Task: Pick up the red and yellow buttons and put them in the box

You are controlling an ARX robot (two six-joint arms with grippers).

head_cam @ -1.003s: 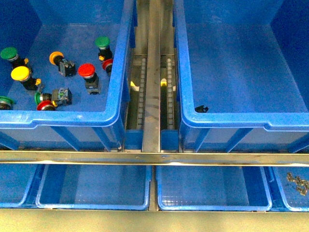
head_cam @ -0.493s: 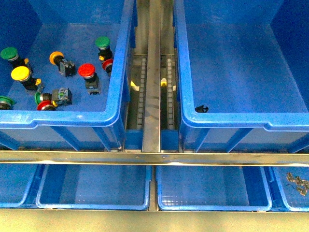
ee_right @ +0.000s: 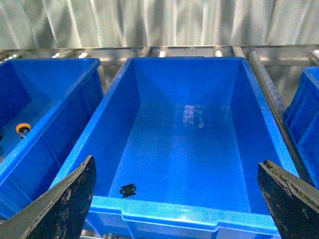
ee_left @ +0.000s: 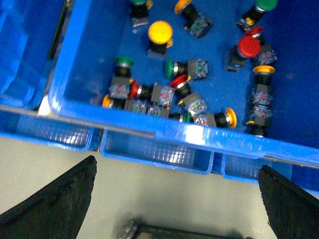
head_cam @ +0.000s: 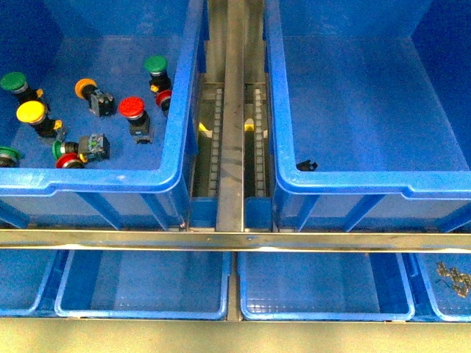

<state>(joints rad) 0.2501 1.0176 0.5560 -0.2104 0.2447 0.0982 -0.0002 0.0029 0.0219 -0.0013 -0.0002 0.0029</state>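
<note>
The standing red button needs to go into the box, so I should grab it with my left gripper by its black body [head_cam: 140,131] next.
The red and yellow buttons lie in the left blue bin [head_cam: 174,158], mixed with green ones. A red button [head_cam: 132,107], a yellow button [head_cam: 32,112] and an orange-yellow one [head_cam: 86,88] stand apart. Seen from the left wrist, a yellow cap [ee_left: 160,31] and a red cap [ee_left: 249,46] lie past a tight cluster by the bin wall. My left gripper [ee_left: 174,204] hangs open outside that bin, over the pale floor. The box [head_cam: 353,180] on the right holds only a small black clip [ee_right: 128,189]. My right gripper [ee_right: 177,199] is open before its near rim. Neither arm shows in the front view.
Green-capped buttons [head_cam: 155,65] lie among the others. A steel beam and roller track [head_cam: 234,132] separate the two bins. A metal rail [head_cam: 235,240] crosses in front. Below it sit shallow blue trays [head_cam: 140,312], one at the far right with small metal parts [head_cam: 452,278].
</note>
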